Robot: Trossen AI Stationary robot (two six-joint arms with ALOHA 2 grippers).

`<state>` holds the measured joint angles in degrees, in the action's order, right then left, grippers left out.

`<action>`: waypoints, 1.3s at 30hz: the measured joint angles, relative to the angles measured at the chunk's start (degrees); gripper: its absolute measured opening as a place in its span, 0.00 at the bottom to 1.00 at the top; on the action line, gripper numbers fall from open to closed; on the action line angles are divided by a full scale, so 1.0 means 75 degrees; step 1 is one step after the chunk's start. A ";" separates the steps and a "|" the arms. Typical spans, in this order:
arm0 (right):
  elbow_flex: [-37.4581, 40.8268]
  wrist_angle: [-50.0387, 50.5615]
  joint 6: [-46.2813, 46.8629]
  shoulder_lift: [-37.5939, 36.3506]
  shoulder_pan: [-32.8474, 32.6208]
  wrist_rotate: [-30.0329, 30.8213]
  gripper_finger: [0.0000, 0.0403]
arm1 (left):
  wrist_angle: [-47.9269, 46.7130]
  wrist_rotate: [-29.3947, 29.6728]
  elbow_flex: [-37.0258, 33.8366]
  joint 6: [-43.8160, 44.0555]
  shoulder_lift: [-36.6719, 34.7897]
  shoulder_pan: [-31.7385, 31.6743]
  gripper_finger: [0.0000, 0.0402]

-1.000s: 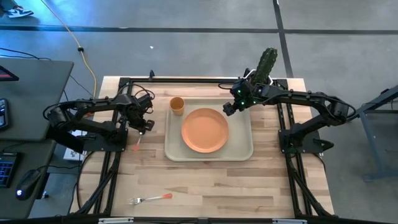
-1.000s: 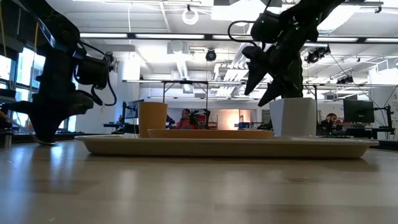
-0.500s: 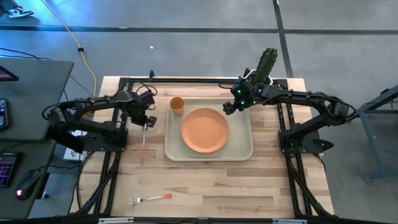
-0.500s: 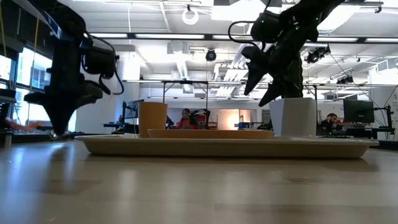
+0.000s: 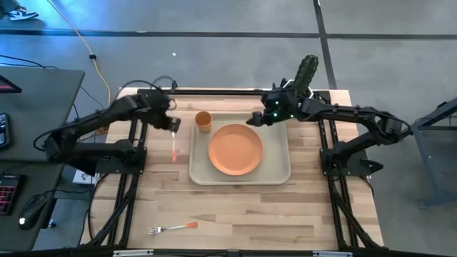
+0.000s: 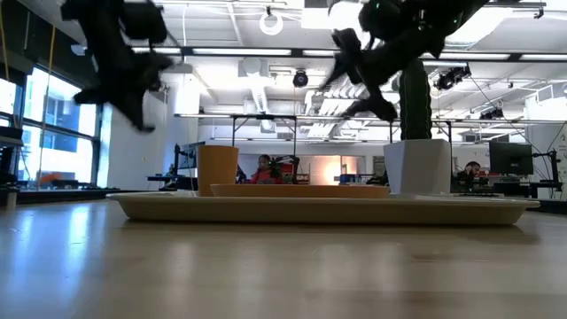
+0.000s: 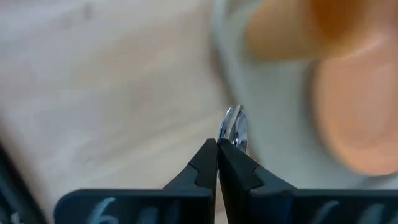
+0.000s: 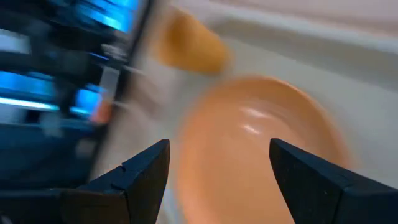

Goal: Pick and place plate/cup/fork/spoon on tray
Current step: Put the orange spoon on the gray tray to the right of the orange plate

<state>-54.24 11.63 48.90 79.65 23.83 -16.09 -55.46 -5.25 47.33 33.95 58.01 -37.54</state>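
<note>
The robot's right gripper will next get the spoon onto the tray beside the plate, so it will take hold of the spoon by its bowl end.
My left gripper is shut on the spoon, raised above the table just left of the tray. It also shows in the low view. The spoon's silver bowl shows past my fingertips. The orange plate lies flat on the tray, and the orange cup stands upright at the tray's far left corner. The fork lies flat on the table near the front edge. My right gripper is open and empty above the tray's far edge, and the right wrist view also shows it. My left gripper pinches the spoon between its two shut fingers, close behind the bowl. The bowl sticks out past the fingertips. The orange-red handle reaches from the gripper toward the table's near edge. The spoon is lifted clear of the table.
A white pot with a green cactus stands at the table's far right, behind my right arm. Dark frame rails run along both sides of the table. Bare wood lies between the tray and the front edge.
My left gripper has risen from the table top and gone toward the far edge and a little toward the tray, carrying the spoon up clear of the table. My right gripper has shifted slightly toward the table's left and tipped more level.
</note>
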 joint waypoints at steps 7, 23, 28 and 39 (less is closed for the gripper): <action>-0.0012 -0.2616 0.0487 0.0026 -0.0455 -0.0195 0.66 | 0.1202 -0.0120 0.1199 -0.0477 -0.0239 0.0000 0.00; -0.1540 -0.1570 -0.1918 0.0086 -0.0444 0.1861 0.61 | 0.7742 -0.1445 0.1376 -0.0156 0.2154 0.0920 0.00; -0.1719 -0.1427 -0.2253 0.0220 -0.0286 0.1766 0.50 | 0.9002 -0.1426 0.1376 -0.0028 0.2526 0.1017 0.00; -0.1731 -0.2158 -0.2521 0.0229 0.0086 0.0878 0.33 | 0.9132 -0.0793 0.1376 -0.0480 0.2697 0.1155 0.00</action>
<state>-67.22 -4.56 29.98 81.36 24.47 -9.51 13.02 -11.19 57.65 30.35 78.23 -28.88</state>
